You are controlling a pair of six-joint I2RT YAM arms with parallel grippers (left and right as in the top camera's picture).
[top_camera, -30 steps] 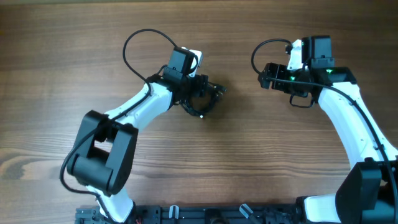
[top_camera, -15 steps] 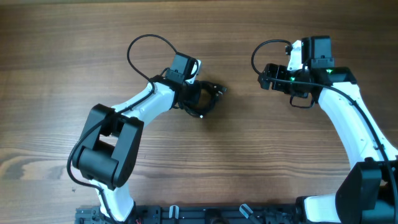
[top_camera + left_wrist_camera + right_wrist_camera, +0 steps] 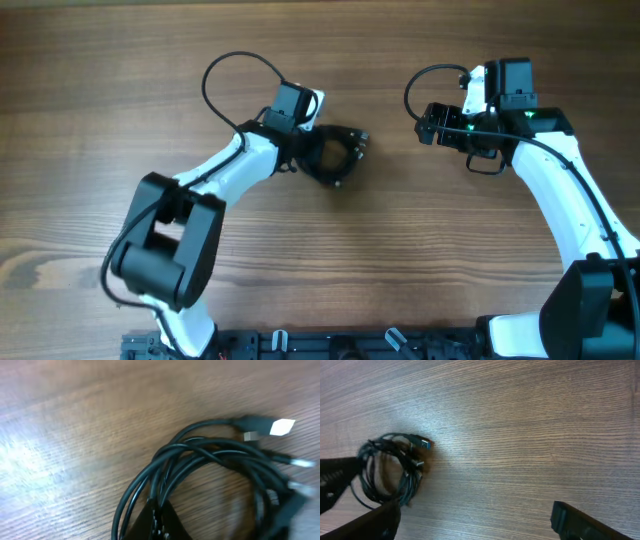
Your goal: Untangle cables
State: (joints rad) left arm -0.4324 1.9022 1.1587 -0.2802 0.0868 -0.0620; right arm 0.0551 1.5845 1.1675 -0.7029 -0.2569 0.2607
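I need to grab the cables with my right gripper next, by their parts on the coil's side opposite my left gripper, to pull them apart and untangle them.
The cables [image 3: 338, 156] lie as a small coil of thin black cords on the wooden table, with plug ends [image 3: 279, 426] sticking out at one side. My left gripper [image 3: 304, 153] is at the coil's left edge. In the left wrist view its fingertips [image 3: 159, 511] are shut on a few strands of the coil [image 3: 210, 460]. My right gripper [image 3: 426, 124] hovers to the right of the coil, apart from it, pointing left. Its fingers [image 3: 582, 522] stand wide open over bare wood, and the coil [image 3: 390, 467] shows at the far left of the right wrist view.
A thick black wire loops off the left arm [image 3: 232, 72] behind the coil, and another [image 3: 425, 78] loops off the right arm. The arm bases [image 3: 330, 345] sit along the near table edge.
My left gripper has closed on the coil's strands, and the coil has shifted a little to the right. The right arm has stayed put, its jaws open.
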